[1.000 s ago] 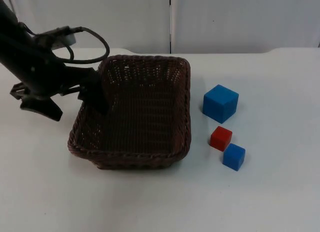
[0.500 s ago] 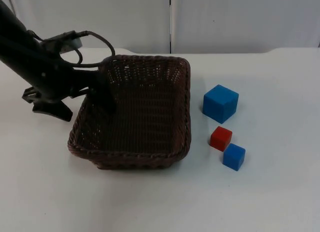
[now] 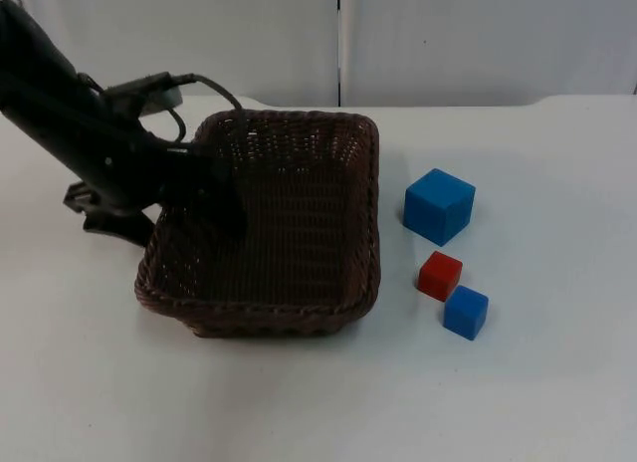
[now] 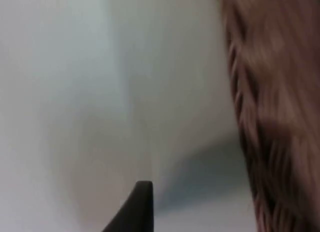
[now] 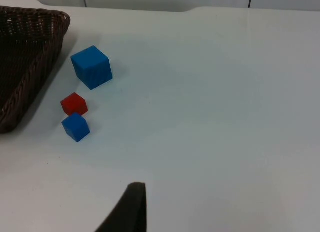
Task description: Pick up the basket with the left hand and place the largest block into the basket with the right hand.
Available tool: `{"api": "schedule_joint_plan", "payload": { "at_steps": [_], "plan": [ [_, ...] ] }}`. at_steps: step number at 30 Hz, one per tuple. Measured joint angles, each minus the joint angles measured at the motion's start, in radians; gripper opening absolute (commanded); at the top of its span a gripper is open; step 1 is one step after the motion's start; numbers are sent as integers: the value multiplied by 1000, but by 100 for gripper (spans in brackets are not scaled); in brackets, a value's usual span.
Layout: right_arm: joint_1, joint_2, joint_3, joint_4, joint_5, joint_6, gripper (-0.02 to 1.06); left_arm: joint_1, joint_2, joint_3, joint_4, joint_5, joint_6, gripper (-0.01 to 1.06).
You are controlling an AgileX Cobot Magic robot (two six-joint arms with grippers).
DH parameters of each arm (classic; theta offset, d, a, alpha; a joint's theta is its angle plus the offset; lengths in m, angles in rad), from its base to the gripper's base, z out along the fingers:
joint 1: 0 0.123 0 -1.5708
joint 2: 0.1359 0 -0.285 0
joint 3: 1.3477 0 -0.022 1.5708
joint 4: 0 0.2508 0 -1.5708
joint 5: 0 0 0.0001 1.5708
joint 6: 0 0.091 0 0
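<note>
The left gripper grabs the basket by its woven side (image 3: 169, 247) next, so that the basket's open top (image 3: 294, 218) stays free to receive the largest block.
A dark brown wicker basket (image 3: 289, 313) sits on the white table, left of centre. My left gripper (image 3: 164, 208) is open and straddles the basket's left wall, one finger inside (image 3: 217, 198) and the other outside (image 3: 107, 223). The left wrist view, blurred, has that woven wall (image 4: 270, 117) close beside a black fingertip (image 4: 139, 204). The largest block, a blue cube (image 3: 439, 205) (image 5: 91, 67), stands right of the basket. A small red cube (image 3: 440, 275) (image 5: 74, 103) and a small blue cube (image 3: 466, 312) (image 5: 75, 127) lie in front of it. My right gripper (image 5: 131, 209) waits above the table, well away from the blocks.
The grey partition wall (image 3: 338, 39) closes off the table's far edge just behind the basket. Bare white table top (image 3: 557, 233) stretches right of the blocks and in front of the basket.
My left arm has slid to the right toward the basket, so its inner finger now reaches further over the left wall. The basket and the blocks have stayed put.
</note>
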Motion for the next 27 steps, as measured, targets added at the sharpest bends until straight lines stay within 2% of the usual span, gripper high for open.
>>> {"api": "schedule_joint_plan", "payload": {
  "at_steps": [1,5,6,10,11,12,18,27],
  "plan": [
    [0,0,0,0,0,0,105,0,7,0,-3,8,3,91],
    [0,0,0,0,0,0,105,0,11,0,-15,14,3,56],
    [0,0,0,0,0,0,105,0,15,0,-17,18,-5,56],
    [0,0,0,0,0,0,105,0,15,0,-19,42,-27,11],
    [0,0,0,0,0,0,105,0,15,0,-19,47,-34,11],
    [0,0,0,0,0,0,105,0,14,0,-22,47,-48,0],
    [0,0,0,0,0,0,105,2,-50,2,-14,89,-55,0],
    [0,0,0,0,0,0,105,2,-263,9,10,180,-151,0]
  ]
}}
